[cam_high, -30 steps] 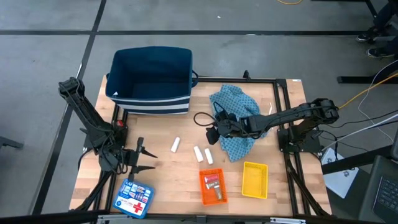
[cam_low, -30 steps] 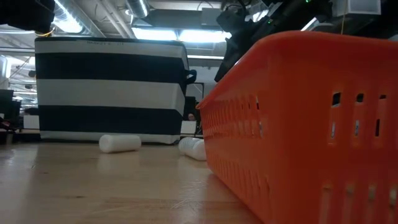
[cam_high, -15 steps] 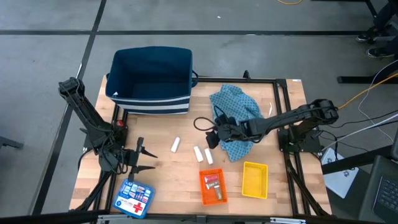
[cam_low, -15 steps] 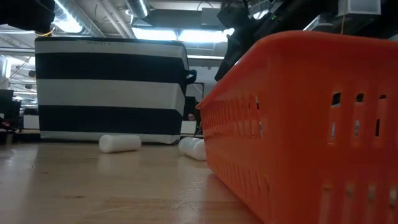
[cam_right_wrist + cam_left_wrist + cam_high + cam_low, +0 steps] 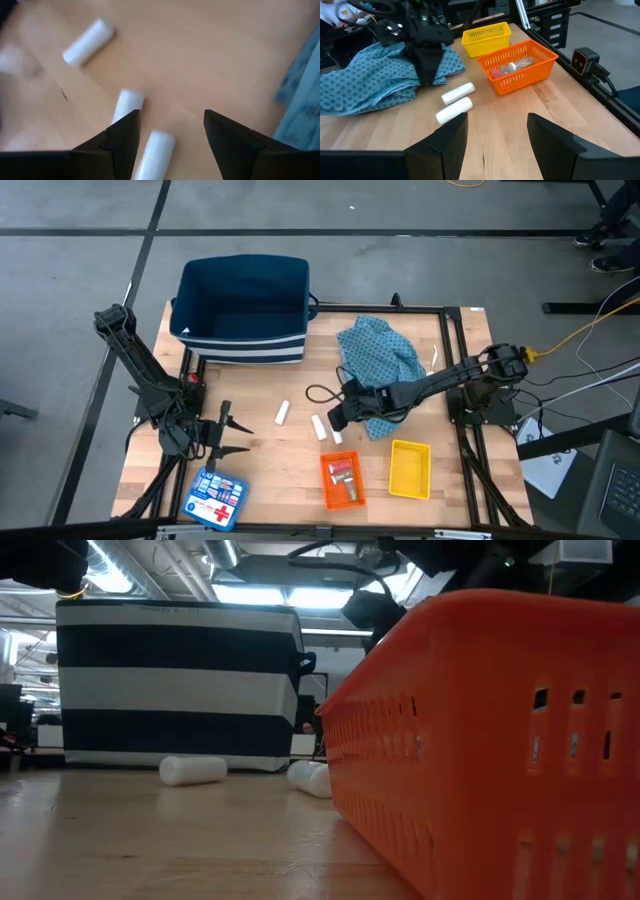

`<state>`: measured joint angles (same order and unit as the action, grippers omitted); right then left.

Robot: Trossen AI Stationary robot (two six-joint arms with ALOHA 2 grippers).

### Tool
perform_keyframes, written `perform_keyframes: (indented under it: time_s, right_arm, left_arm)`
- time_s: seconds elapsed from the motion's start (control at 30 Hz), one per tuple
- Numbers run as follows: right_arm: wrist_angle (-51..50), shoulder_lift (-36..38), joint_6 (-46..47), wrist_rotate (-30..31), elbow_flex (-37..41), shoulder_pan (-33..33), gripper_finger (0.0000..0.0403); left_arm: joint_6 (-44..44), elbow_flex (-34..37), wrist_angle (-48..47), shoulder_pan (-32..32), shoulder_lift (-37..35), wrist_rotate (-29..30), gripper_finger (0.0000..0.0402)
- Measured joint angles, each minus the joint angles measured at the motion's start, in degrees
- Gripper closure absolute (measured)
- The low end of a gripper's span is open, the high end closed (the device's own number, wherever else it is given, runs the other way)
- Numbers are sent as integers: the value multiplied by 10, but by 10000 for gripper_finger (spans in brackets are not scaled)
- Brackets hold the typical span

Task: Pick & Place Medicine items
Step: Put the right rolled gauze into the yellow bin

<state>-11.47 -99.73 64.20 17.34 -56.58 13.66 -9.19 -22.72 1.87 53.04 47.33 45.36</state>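
My right gripper grabs a white gauze roll by the body behind its rounded end (image 5: 337,437) next, to place the roll in the yellow tray (image 5: 410,469).
Three white gauze rolls lie on the wooden table: one apart (image 5: 282,413) and a pair (image 5: 319,427) side by side. My right gripper (image 5: 336,418) hovers open just above the pair, touching nothing. In the right wrist view its open fingers (image 5: 170,117) frame one gauze roll, with a second partly behind the left finger and the third (image 5: 87,42) farther off. Small red and greyish packets (image 5: 343,475) lie inside the orange tray (image 5: 329,492). My left gripper (image 5: 236,437) waits open near the table's left side (image 5: 497,120).
A yellow tray (image 5: 410,468) sits right of the orange one. The blue patterned cloth (image 5: 378,358) lies under my right arm. A navy striped bin (image 5: 243,308) stands at the far edge, and a blue box with a red cross (image 5: 215,500) at the near-left corner.
My right gripper has moved off the cloth toward the table's near edge and slightly left, coming down over the pair of gauze rolls. The gauze rolls and trays have stayed in place.
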Motion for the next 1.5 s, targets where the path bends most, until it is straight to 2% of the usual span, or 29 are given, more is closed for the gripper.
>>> perform_keyframes:
  time_s: [0.3, 0.57, 0.7, 0.83, 1.17, 1.33, 1.5]
  right_arm:
    - [10, -31, 45, -40, 0, 23, 183]
    - [62, -75, 57, -84, 0, 27, 183]
    - [69, -90, 61, -86, -2, 27, 187]
    - [72, -90, 55, -77, -2, 27, 217]
    - [74, -87, 4, -81, -24, 18, 342]
    - [56, -87, -42, -110, -69, 7, 349]
    - [-96, -87, -86, -116, -164, 4, 334]
  left_arm:
    - [0, 0, -4, 0, 0, 0, 201]
    - [-3, 0, -4, 0, 0, -1, 201]
    - [-6, 0, -4, 0, 0, -1, 201]
    - [-6, 0, -4, 0, 0, -1, 201]
    - [-7, 0, -4, 0, 0, -5, 201]
    - [-8, 0, -4, 0, 0, -5, 201]
    - [-11, 0, -4, 0, 0, -5, 201]
